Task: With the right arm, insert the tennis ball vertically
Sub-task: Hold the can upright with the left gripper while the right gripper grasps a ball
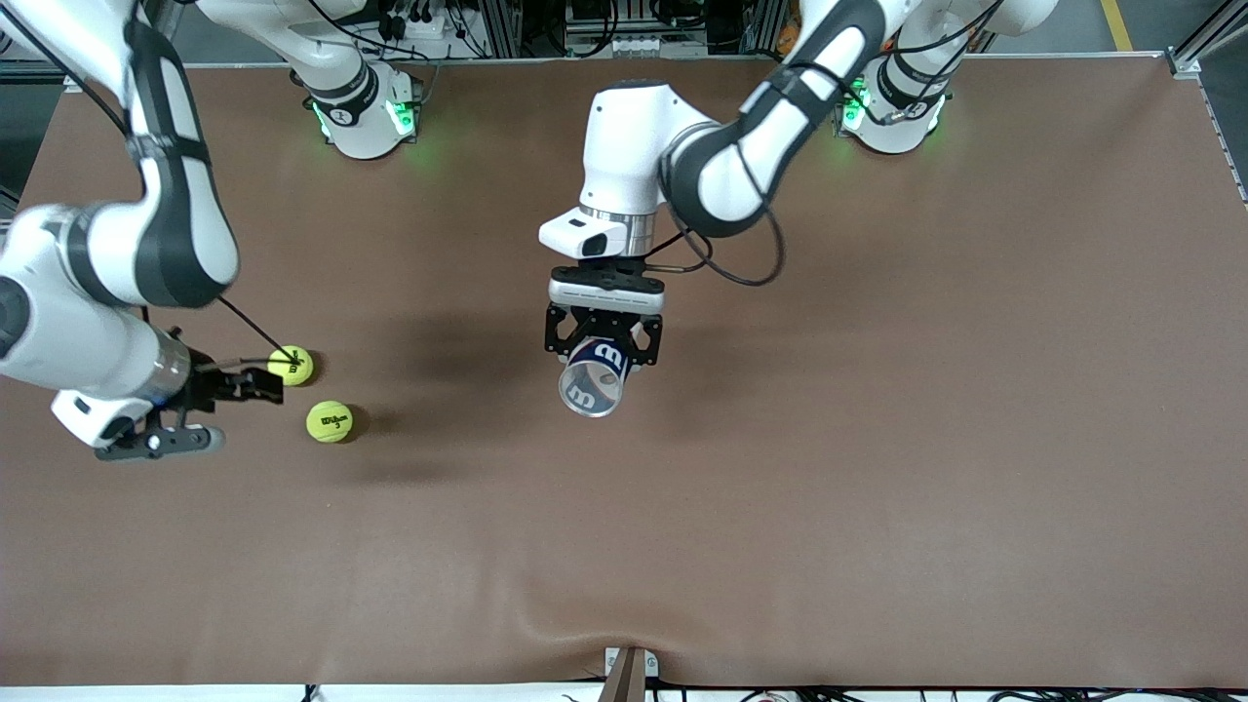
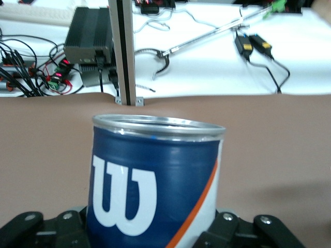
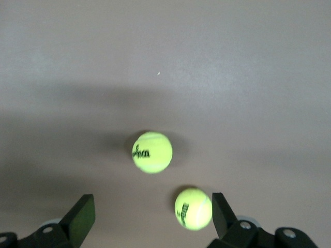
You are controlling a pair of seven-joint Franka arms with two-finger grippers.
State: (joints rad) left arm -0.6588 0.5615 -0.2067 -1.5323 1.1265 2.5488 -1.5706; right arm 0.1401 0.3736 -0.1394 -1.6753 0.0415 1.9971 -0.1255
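Note:
The tennis ball needs to go vertically into the Wilson can (image 1: pixel 593 383). My right gripper will next grip the ball by its felt sides on either side of the logo (image 1: pixel 330 422).
Two yellow-green tennis balls lie on the brown table toward the right arm's end. One ball (image 1: pixel 292 366) (image 3: pixel 193 208) is well below one finger (image 3: pixel 223 214) of my right gripper (image 1: pixel 250 388) (image 3: pixel 152 209), which hangs high above the table and open with nothing held. The other ball (image 1: pixel 330 421) (image 3: pixel 152 152) lies a little nearer the front camera, clear of the fingers. My left gripper (image 1: pixel 603 343) (image 2: pixel 155 235) is shut on a blue Wilson can (image 1: pixel 593 383) (image 2: pixel 155 181) over the middle of the table. The can's open silver mouth faces the front camera's edge.
The brown mat (image 1: pixel 877 439) covers the whole table. A bracket and post (image 1: pixel 629 673) (image 2: pixel 124 51) stand at the table edge nearest the front camera. Cables and electronics (image 2: pixel 88 36) lie on the white surface past that edge. Both arm bases (image 1: pixel 366 117) stand along the back.

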